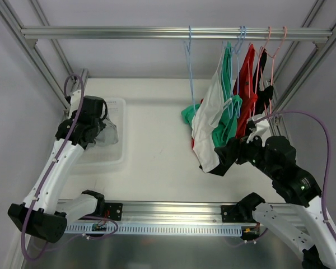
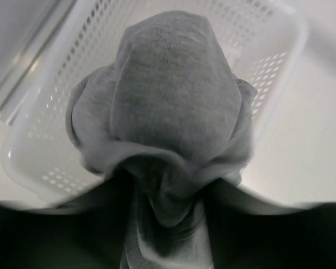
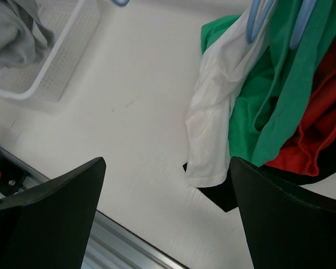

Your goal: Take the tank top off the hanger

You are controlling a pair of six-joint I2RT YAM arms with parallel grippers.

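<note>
Next, my right gripper grabs the white top's blue hanger [image 3: 254,22] by one side wire, leaving the hook and straps free, to remove the top.
A grey tank top [image 2: 173,95] hangs bunched from my left gripper [image 2: 171,224], which is shut on a fold of it just above the white basket [image 2: 274,61]. From above, that gripper [image 1: 101,131] and the grey cloth [image 1: 108,134] sit over the basket [image 1: 115,157] at the left. An empty blue hanger [image 1: 190,61] hangs on the rail [image 1: 129,32]. To its right hang white [image 1: 207,129], green [image 1: 227,112], red [image 1: 246,89] and black [image 1: 264,95] tops on hangers. My right gripper [image 1: 232,148] stands open under them, with the table and the hems of the white top and a black one between its jaws [image 3: 167,168].
Slanted frame posts [image 1: 302,67] close in the right and left sides. The hems of the white top [image 3: 213,140] and a black one [image 3: 224,196] reach down to the table by my right fingers. A metal rail [image 1: 173,210] runs along the near edge.
</note>
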